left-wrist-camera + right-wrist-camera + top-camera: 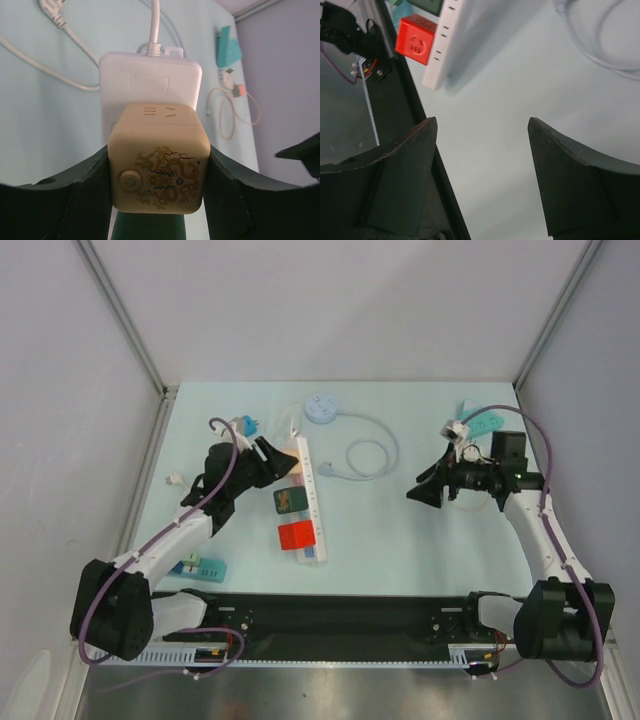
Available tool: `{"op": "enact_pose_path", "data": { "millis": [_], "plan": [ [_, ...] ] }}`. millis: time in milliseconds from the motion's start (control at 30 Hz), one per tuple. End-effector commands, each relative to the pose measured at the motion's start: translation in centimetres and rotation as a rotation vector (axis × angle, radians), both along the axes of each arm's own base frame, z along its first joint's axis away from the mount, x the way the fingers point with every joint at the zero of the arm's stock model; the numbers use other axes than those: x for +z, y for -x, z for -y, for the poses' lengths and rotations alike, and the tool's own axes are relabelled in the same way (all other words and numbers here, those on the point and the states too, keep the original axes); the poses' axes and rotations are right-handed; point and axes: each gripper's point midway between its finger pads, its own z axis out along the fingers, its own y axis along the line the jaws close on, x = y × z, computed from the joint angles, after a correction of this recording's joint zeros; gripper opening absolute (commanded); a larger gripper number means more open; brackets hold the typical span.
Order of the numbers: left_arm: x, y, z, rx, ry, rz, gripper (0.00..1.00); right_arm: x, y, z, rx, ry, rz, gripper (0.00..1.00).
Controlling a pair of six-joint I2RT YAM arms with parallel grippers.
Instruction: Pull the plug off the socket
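Next, my right gripper grips the white power strip (312,502) across its slotted narrow side, between the green and red plugs, so plugs pull off.
A cream cube plug (159,165) with a dragon print and a power button sits on the far end of the long white power strip (150,82). My left gripper (159,150) is shut on the cream plug, one finger on each side. In the top view the plug (289,466) lies at the left gripper (275,462), on the strip (312,502). A dark green plug (289,500) and a red cube plug (296,535) also sit on the strip. My right gripper (425,490) is open and empty, above bare table right of the strip.
A round white hub (320,407) with a coiled cable (370,455) lies at the back. Teal adapters lie at the back right (480,420) and near left (197,567). The right wrist view shows the red plug (416,41) and the black base rail (420,150).
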Motion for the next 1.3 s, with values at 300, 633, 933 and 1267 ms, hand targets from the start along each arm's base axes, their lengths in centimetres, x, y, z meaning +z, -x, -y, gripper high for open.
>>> {"op": "enact_pose_path", "data": {
  "millis": [300, 633, 933, 1267],
  "plan": [
    [10.2, -0.8, 9.6, -0.096, 0.359, 0.184, 0.00, -0.5, 1.0, -9.9, 0.026, 0.108, 0.080, 1.00],
    [10.5, -0.4, 11.5, -0.108, 0.490, 0.176, 0.00, -3.5, 0.8, -11.4, -0.057, 0.119, 0.034, 1.00],
    [10.9, 0.4, 12.8, -0.133, 0.515, 0.172, 0.00, -4.0, 0.3, -11.8, -0.110, 0.083, -0.049, 0.96],
    [11.8, 0.2, 12.9, -0.116, 0.521, 0.197, 0.00, -6.2, 0.2, -11.4, -0.122, 0.135, -0.094, 0.70]
  ]
}}
